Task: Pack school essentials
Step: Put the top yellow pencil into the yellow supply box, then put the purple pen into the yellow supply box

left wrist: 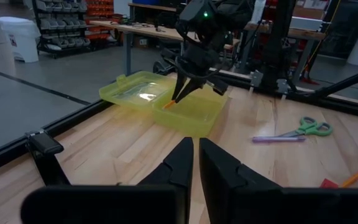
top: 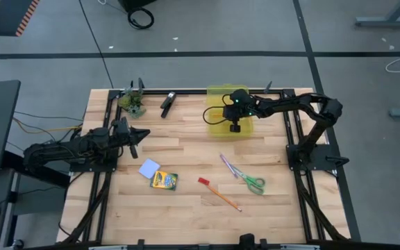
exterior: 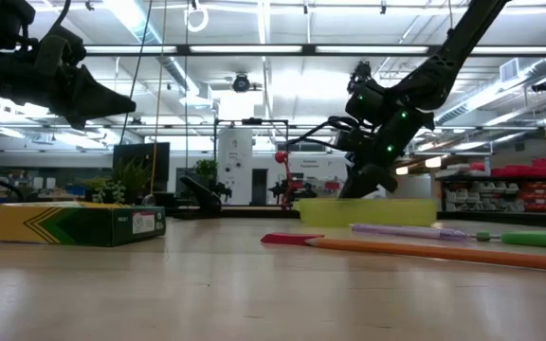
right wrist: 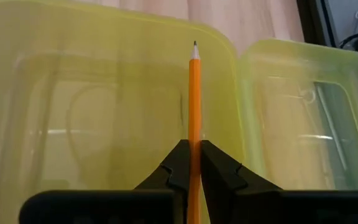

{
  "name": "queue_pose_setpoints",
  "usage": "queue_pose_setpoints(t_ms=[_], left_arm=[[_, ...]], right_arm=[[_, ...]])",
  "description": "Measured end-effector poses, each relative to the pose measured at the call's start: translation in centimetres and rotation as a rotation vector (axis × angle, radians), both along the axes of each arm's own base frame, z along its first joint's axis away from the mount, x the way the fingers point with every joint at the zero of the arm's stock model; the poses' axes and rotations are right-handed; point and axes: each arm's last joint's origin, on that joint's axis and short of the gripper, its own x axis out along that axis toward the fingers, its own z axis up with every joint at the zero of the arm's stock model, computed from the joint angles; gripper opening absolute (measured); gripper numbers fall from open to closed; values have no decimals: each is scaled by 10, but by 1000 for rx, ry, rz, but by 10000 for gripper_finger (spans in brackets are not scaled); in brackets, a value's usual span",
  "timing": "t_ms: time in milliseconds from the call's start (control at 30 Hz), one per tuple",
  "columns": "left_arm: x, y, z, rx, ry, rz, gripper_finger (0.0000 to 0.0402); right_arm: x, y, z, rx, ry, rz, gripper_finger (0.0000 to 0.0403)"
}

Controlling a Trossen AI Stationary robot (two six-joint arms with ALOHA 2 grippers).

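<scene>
The orange pencil (right wrist: 194, 93) is low inside the yellow box's sides in the right wrist view and would stay there, so my right gripper needs to release it.
My right gripper (top: 235, 127) is shut on an orange pencil (right wrist: 194, 93) over the open yellow box (top: 236, 123) at the far middle of the table; the box's lid (top: 217, 92) lies open beside it. On the wood nearer the front lie green-handled scissors (top: 253, 183), a purple pen (top: 228, 167), a second orange pencil (top: 222, 197), a small red piece (top: 203, 181), a yellow-green crayon box (top: 164, 181) and a light-blue pad (top: 148, 168). My left gripper (top: 139, 135) waits shut at the table's left, holding nothing. My right gripper pinches the pencil's shaft (right wrist: 194, 146) between its two fingers. The pencil lies along the fingers, and its sharpened tip (right wrist: 195, 45) sticks out well past them. The fingers slant downward from the table's right. The tip (left wrist: 168, 104) points down into the box; whether it touches, I cannot tell.
A black clip-like object (top: 167, 103) and a small green clump (top: 132, 103) lie at the far left, by the table's black frame (top: 186, 92). Bare wood lies between my left gripper and the yellow box.
</scene>
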Motion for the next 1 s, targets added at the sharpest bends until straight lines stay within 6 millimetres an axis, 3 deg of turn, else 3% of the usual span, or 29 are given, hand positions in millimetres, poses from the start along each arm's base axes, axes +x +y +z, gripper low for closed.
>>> queue_pose_setpoints(t_ms=[233, 633, 1000], left_arm=[[0, 0, 0, 0, 0, 0, 25], [0, 0, 0, 0, -1, 0, 35], [0, 0, 0, 0, -1, 0, 27]], right_arm=[[-1, -1, 0, -7, 4, 1, 40], [-1, -2, 0, 5, 1, -69, 97], [6, 1, 8, 55, 0, -124, 101]])
